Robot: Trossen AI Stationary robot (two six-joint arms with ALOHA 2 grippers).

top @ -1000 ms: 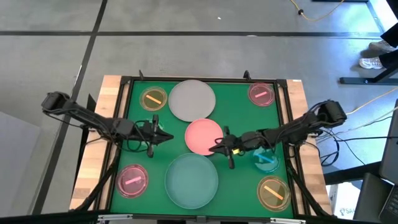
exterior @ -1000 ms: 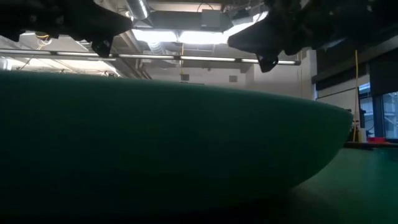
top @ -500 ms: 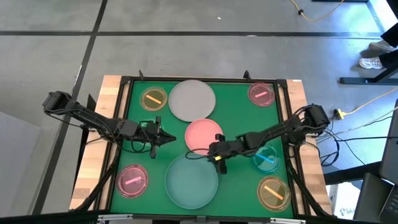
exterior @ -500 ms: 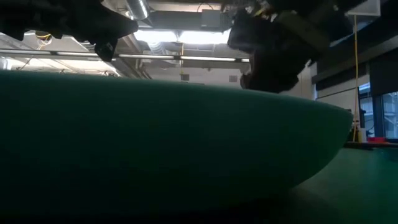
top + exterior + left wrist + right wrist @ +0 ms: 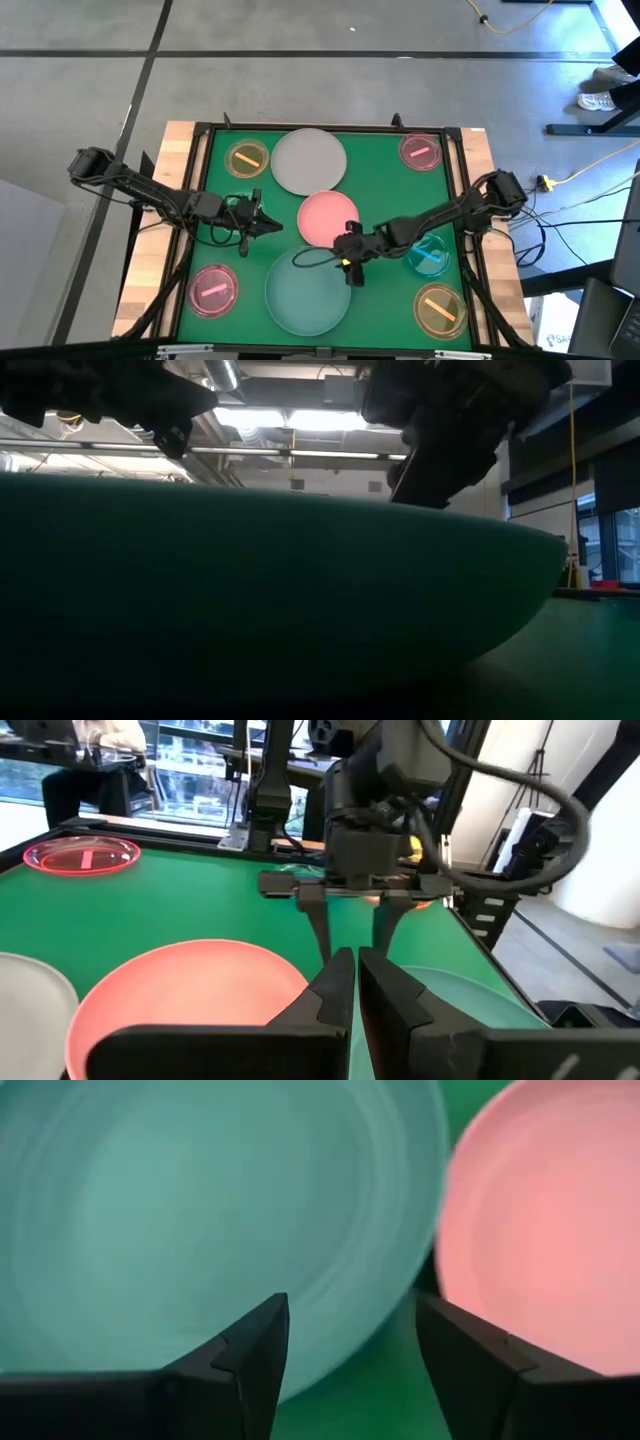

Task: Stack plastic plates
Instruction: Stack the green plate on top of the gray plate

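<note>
I will next grab the teal plate by its rim (image 5: 346, 297) with my right gripper, so that I can stack it on the grey-white plate (image 5: 309, 160).
Three large plastic plates lie flat on the green mat: grey-white (image 5: 309, 160), opaque pink (image 5: 326, 216) and opaque teal (image 5: 306, 292). My right gripper (image 5: 347, 266) points down over the gap between the pink plate (image 5: 545, 1220) and the teal plate (image 5: 190, 1210). It is open (image 5: 350, 1345), one finger above the teal plate's rim and the other by the pink plate's edge, with nothing between them. My left gripper (image 5: 264, 225) hangs shut and empty, left of the pink plate (image 5: 180, 995). The teal plate's wall (image 5: 250, 590) fills the low view.
Small plates lie around the mat: yellow (image 5: 247, 158) at the far left, pink (image 5: 420, 150) at the far right, pink (image 5: 213, 290) at the near left, blue (image 5: 429, 256) and yellow (image 5: 440, 308) at the near right. A black frame (image 5: 330, 128) borders the mat.
My right gripper has moved from the pink plate's right edge toward the near edge and down, tipping its fingers downward over the gap beside the teal plate, and it has opened. The plates have stayed in place.
</note>
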